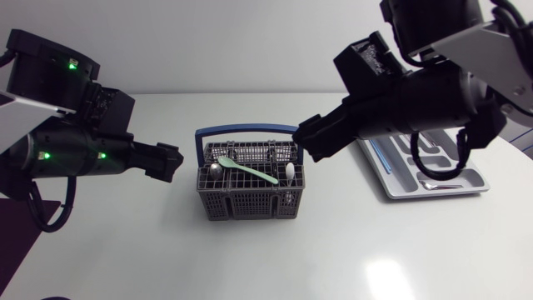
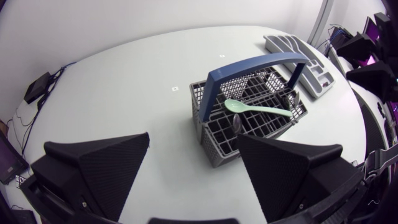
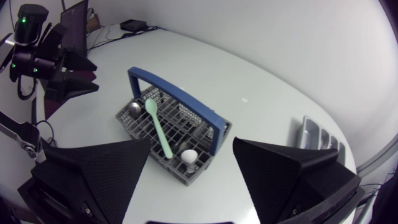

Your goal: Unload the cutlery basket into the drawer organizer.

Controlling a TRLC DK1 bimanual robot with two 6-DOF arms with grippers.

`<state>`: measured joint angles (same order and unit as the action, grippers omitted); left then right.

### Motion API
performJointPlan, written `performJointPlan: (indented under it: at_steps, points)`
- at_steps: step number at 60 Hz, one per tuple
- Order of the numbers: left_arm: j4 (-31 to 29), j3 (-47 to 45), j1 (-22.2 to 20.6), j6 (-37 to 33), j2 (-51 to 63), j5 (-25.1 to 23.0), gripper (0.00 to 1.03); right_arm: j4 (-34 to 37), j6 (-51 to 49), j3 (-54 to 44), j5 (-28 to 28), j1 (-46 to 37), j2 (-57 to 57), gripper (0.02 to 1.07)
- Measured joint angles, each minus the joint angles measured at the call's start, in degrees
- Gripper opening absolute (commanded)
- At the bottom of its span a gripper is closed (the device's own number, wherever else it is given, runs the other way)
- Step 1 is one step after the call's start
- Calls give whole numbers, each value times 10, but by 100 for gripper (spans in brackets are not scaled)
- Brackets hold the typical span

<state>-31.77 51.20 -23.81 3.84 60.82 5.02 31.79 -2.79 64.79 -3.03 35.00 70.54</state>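
The green spoon needs to go into the drawer organizer, so my right gripper will next grab the spoon by its handle (image 1: 256, 173).
A grey cutlery basket (image 1: 250, 198) with a blue handle (image 1: 246, 130) stands mid-table. Across its top lies a green spoon (image 1: 246, 172); a metal spoon (image 1: 216, 171) and a white spoon (image 1: 290, 172) stand in its compartments. My left gripper (image 1: 173, 161) hovers open just left of the basket, nothing between its fingers. My right gripper (image 1: 303, 142) hangs open at the handle's right end, also empty. Seen from the left wrist, the basket (image 2: 249, 121) and green spoon (image 2: 255, 109) lie ahead of the open gripper (image 2: 193, 137). The right wrist view shows the basket (image 3: 140, 134) below its open gripper (image 3: 192, 142).
The grey drawer organizer (image 1: 479, 179) sits at the right, partly under my right arm, with a metal spoon (image 1: 437, 185) and a blue piece (image 1: 381, 157) in its slots. Bare white table (image 1: 250, 258) spreads in front of the basket.
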Motion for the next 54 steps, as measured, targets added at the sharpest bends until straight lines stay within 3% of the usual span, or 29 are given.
performJointPlan:
  at_steps: [5, 19, 30, 40, 54]
  points:
    - [-4, 8, 0, -6, 0, -19, 97, 20, -2, 21, -31, 0, 27, 100]
    - [-8, 13, 2, -16, 13, -59, 96, 42, -34, 60, -38, 20, 98, 100]
    - [-7, 13, 29, -52, 28, -169, 96, 45, -50, 85, -38, 45, 141, 100]
    - [-5, 13, 33, -82, 38, -201, 96, 61, -70, 112, -37, 52, 176, 101]
    - [-12, 14, 33, -144, 60, -208, 93, 69, -87, 122, -36, 62, 211, 97]
